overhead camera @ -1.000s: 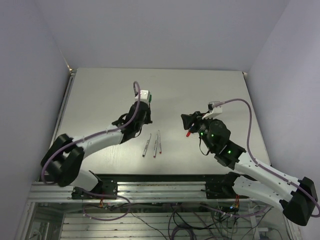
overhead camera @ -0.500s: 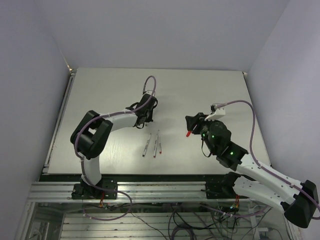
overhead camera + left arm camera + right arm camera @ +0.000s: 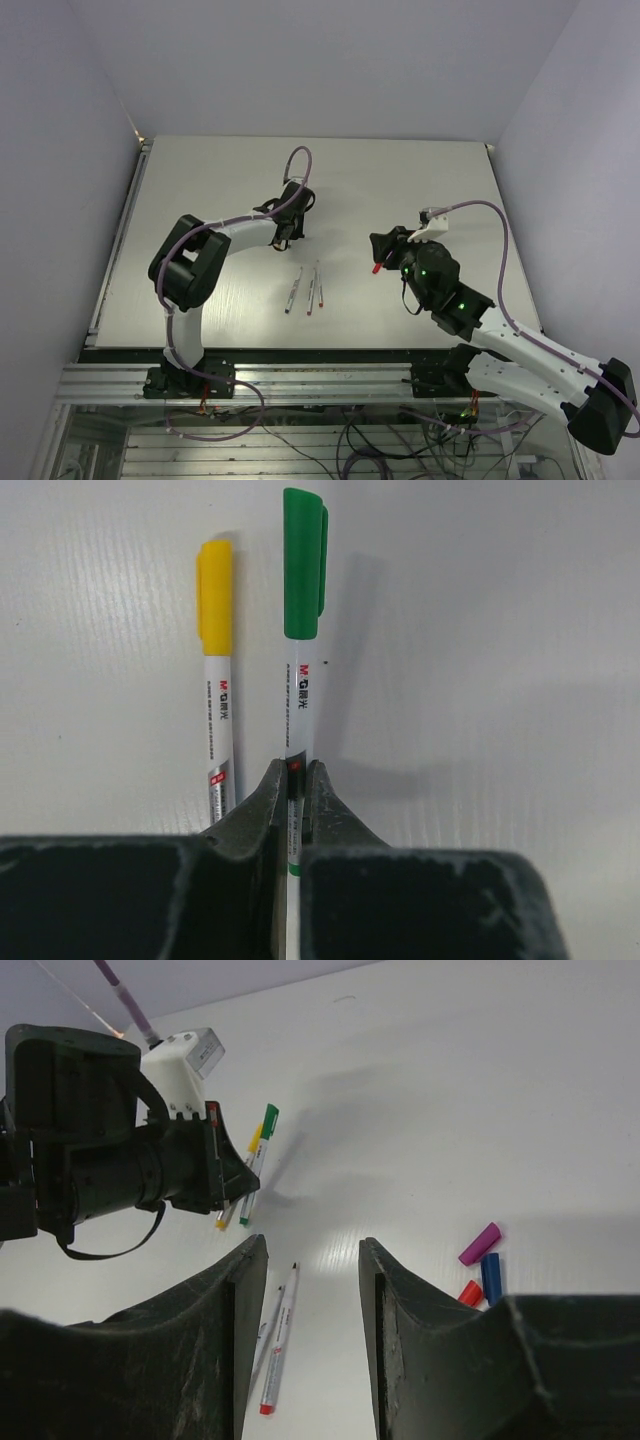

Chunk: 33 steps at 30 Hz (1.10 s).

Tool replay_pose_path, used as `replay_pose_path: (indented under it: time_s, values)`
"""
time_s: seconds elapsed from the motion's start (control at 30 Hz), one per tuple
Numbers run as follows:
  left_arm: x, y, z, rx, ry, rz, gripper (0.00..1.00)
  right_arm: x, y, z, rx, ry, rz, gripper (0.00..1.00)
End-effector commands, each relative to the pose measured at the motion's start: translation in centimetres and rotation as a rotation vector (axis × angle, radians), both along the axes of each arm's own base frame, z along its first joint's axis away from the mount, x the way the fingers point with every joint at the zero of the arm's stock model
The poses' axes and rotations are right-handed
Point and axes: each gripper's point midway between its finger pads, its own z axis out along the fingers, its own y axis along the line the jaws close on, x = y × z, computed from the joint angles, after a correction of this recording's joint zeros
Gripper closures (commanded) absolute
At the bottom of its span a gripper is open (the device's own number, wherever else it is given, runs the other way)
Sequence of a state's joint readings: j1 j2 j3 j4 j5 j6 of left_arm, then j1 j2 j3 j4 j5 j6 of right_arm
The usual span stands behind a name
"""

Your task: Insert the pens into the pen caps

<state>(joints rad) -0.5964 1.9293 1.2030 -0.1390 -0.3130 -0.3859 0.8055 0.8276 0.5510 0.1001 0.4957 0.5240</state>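
Observation:
The pen with a green cap hangs just above flat, empty table, nearly parallel beside the pen with a yellow cap. My left gripper opens now.
My left gripper point(image 3: 295, 771) is shut on the white barrel of a pen with a green cap point(image 3: 301, 565); a pen with a yellow cap point(image 3: 215, 595) lies just left of it on the table. In the top view that gripper point(image 3: 289, 233) sits left of centre. Three uncapped pens point(image 3: 309, 290) lie side by side nearer the front. My right gripper point(image 3: 312, 1250) hovers open above the table with nothing between its fingers. Beneath it lies an uncapped pen point(image 3: 280, 1335) with a red end. Loose purple point(image 3: 480, 1244), blue point(image 3: 491, 1278) and red point(image 3: 469, 1293) pen caps lie to its right.
The pale table top point(image 3: 200, 190) ends at grey walls on the left, back and right. The arms' mounting rail point(image 3: 320, 375) runs along the near edge. The left arm's purple cable point(image 3: 297, 165) loops above its wrist.
The left arm's links have swung from low at the left to standing over its base, with its gripper staying near the same spot. The right gripper has shifted slightly and narrowed a little.

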Motion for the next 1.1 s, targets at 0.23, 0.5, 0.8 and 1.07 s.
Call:
replay_pose_path:
  time_s: [0.23,0.5,0.8,1.07]
  values:
    - [0.2,1.1,-0.8,0.043,0.026,0.055,0.93,-0.1,0.7,-0.4,0.017,0.001,0.024,0.59]
    - [0.4,0.8,0.1,0.022,0.010,0.056,0.82,-0.1,0.8,-0.1,0.024,-0.006,0.033,0.59]
    - [0.5,0.7,1.2,0.002,-0.005,0.063,0.66,-0.2,0.9,-0.1,0.026,-0.006,0.040,0.59]
    - [0.6,0.5,2.6,-0.021,-0.026,0.064,0.65,-0.2,0.9,0.0,0.025,-0.010,0.044,0.59]
